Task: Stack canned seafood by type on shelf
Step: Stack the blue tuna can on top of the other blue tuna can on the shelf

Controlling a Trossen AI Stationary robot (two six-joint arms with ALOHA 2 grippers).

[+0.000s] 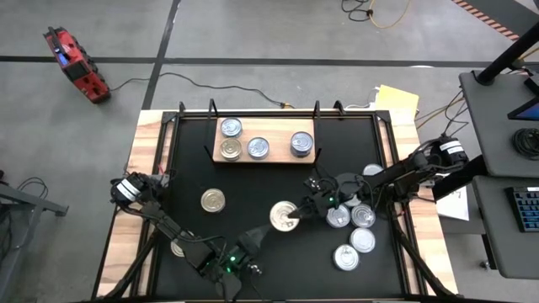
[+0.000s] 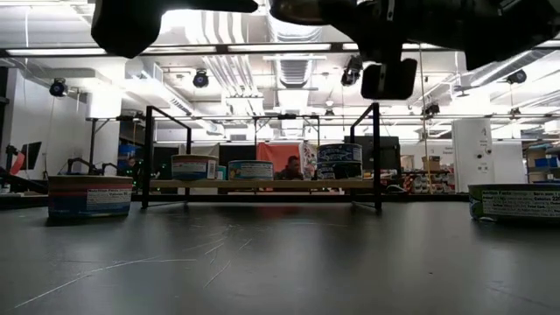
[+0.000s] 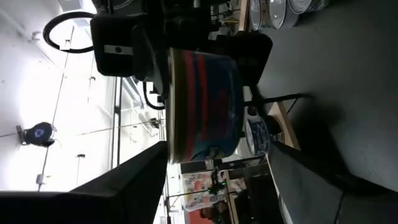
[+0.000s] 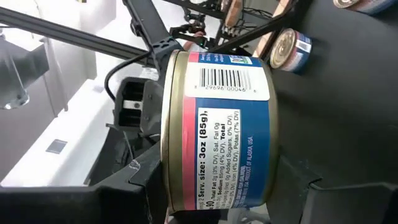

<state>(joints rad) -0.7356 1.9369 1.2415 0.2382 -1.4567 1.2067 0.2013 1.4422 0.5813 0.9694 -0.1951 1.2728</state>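
Observation:
I need to move my left gripper about 5 cm toward the can in my right gripper and about 3 cm up before I close it on the red and blue label (image 1: 284,218) (image 3: 208,106). Its open fingers don't reach the label yet.
A gold-topped can (image 1: 284,216) with a red and blue label (image 4: 217,130) hangs in the air over the middle of the table, held by my right gripper (image 1: 293,219), which reaches in level from the right. My left gripper (image 1: 263,234) comes from the near left and is open. Its fingers (image 3: 124,186) are still short of the same can (image 3: 202,102), with a gap showing in between. The shelf (image 1: 267,156) at the far edge carries several cans, one gold-topped (image 1: 230,149). My right gripper pinches the can across its two flat ends, with one finger on the gold top (image 1: 290,220) and the other under the bottom. The fingers (image 4: 134,186) come in level from the table's right. The can is lifted clear of the table, top up.
A gold-topped can (image 1: 213,199) stands alone left of centre. Several silver-topped cans (image 1: 363,240) cluster under my right arm at the near right. One more can (image 1: 178,247) sits under my left arm. The shelf (image 2: 262,185) stands raised on a black frame.

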